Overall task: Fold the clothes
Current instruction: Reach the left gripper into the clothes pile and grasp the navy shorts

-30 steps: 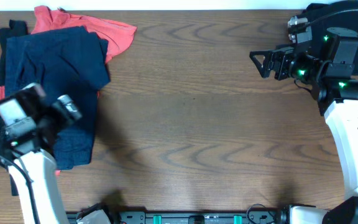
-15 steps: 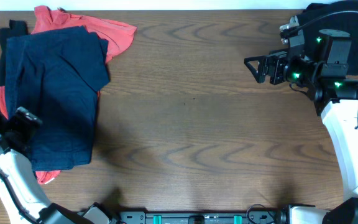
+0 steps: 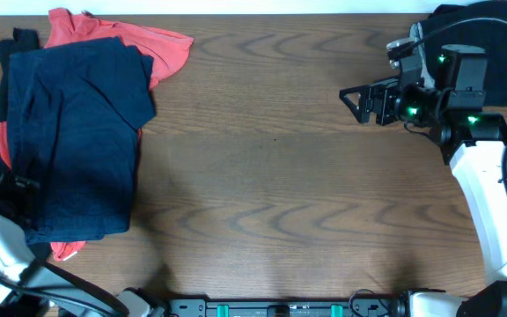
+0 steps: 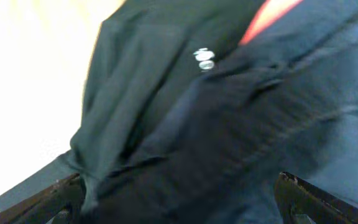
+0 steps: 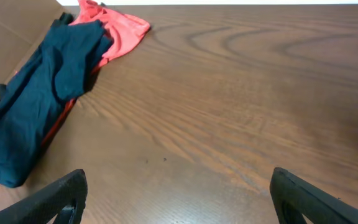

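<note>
My left gripper takes hold of the navy-blue garment by its edge beside the table's edge next, to draw it onto the table for folding.
A large navy-blue garment lies crumpled at the table's left, on top of a coral-red shirt that sticks out at the top and bottom. A black piece lies at the pile's top-left corner. My left gripper is at the pile's left edge, open, close over dark cloth that carries a small pale button. My right gripper is open and empty, held above bare table at the right. It looks across at the navy garment and the red shirt.
Another black garment lies at the back right corner, behind my right arm. The brown wooden table runs between the pile and the right arm. The table's left edge is just beside my left gripper.
My left arm has swung off the top of the navy pile, down and left to its left edge. My right gripper has moved a little to the left.
</note>
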Available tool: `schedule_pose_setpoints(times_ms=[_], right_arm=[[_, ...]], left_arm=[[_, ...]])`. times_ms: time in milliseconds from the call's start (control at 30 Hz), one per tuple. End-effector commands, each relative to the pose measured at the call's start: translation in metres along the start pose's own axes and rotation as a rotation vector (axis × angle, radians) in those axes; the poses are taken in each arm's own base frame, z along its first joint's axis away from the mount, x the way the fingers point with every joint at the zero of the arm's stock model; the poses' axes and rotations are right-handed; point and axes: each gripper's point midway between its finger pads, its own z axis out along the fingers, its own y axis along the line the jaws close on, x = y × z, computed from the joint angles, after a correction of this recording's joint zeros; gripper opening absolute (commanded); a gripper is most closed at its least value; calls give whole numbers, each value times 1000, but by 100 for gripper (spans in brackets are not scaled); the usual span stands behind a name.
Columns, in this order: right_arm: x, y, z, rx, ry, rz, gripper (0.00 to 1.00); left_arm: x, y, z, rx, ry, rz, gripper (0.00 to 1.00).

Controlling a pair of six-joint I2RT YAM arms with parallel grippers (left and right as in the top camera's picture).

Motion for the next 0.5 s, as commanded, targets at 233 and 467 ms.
schedule_pose_setpoints(times_ms=[233,467], right_arm=[[-6,10,3,11,-1,-44,90],[-4,7,7,57,6,-56,84]], left_arm=[[20,13,4,-34,105,-42,59],[25,-35,-3,242,159,-49,6]])
